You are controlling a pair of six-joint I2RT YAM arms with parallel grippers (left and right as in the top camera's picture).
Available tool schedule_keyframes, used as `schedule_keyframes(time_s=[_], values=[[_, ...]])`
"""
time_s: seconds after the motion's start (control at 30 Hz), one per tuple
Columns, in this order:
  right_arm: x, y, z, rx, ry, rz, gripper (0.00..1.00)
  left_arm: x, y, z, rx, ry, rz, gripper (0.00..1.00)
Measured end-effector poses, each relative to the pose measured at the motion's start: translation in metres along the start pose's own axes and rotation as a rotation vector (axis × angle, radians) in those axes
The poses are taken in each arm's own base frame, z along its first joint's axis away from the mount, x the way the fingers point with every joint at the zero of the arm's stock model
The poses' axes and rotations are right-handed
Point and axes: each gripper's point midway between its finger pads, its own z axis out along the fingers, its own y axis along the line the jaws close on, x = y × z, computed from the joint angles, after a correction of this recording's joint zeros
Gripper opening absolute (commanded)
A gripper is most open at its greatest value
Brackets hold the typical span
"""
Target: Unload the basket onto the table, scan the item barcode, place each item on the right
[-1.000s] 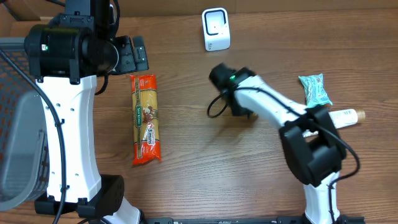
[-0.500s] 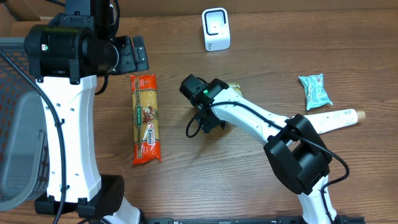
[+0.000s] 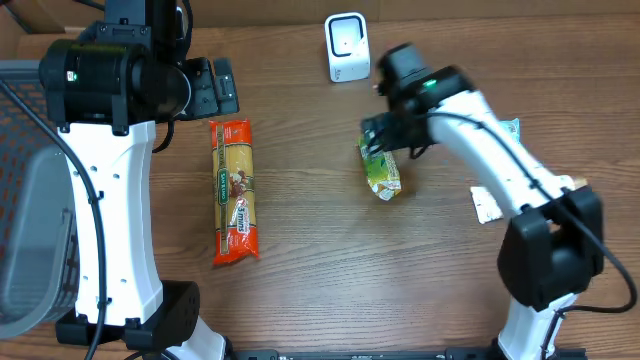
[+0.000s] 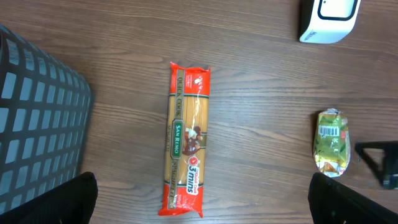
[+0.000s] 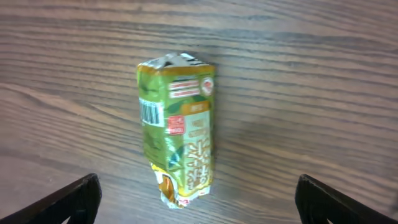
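Note:
I will pick up the green tea packet with my right gripper next, holding it by its narrow yellow end [image 5: 181,184]. The barcode [image 5: 149,112] will then stay uncovered to scan.
A green tea packet [image 3: 382,170] lies flat on the wooden table, its barcode [image 5: 149,112] facing up at its left side. My right gripper [image 3: 385,135] hovers just above it, open, with the packet [image 5: 180,137] between and below the fingers and nothing held. The white scanner [image 3: 347,47] stands at the back centre. My left gripper [image 3: 208,88] is open, high over the back left, looking down on a red-orange spaghetti packet [image 4: 186,149]. The left wrist view also shows the green packet [image 4: 331,142] and the scanner [image 4: 328,18].
A grey mesh basket [image 3: 30,200] stands at the left edge. The spaghetti packet [image 3: 234,190] lies left of centre. A teal packet [image 3: 512,130] and a white item [image 3: 487,205] lie at the right, partly hidden by the right arm.
The right gripper has gone from shut to open and let go of the green packet, which now lies on the table. The right arm swung left, then back right toward the scanner.

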Motion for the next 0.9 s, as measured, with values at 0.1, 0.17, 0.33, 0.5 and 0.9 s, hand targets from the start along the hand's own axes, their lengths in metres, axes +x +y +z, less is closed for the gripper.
schedule_keyframes(time_s=[0.1,0.17,0.33,0.5,0.9], values=[[0.005,-0.01,0.009,-0.137,0.042,-0.001,1.0,0.0,0.0,0.0,0.0,0.0,0.0,1.0],[0.012,-0.01,0.02,-0.191,0.075,-0.012,0.98,0.0,0.0,0.0,0.0,0.0,0.0,0.99],[0.042,0.006,0.058,-0.311,0.187,-0.073,0.97,0.0,0.0,0.0,0.0,0.0,0.0,1.0],[0.057,0.02,0.079,-0.373,0.197,-0.122,0.87,0.0,0.0,0.0,0.0,0.0,0.0,1.0],[0.057,0.025,0.089,-0.42,0.157,-0.103,0.2,0.0,0.0,0.0,0.0,0.0,0.0,1.0]])
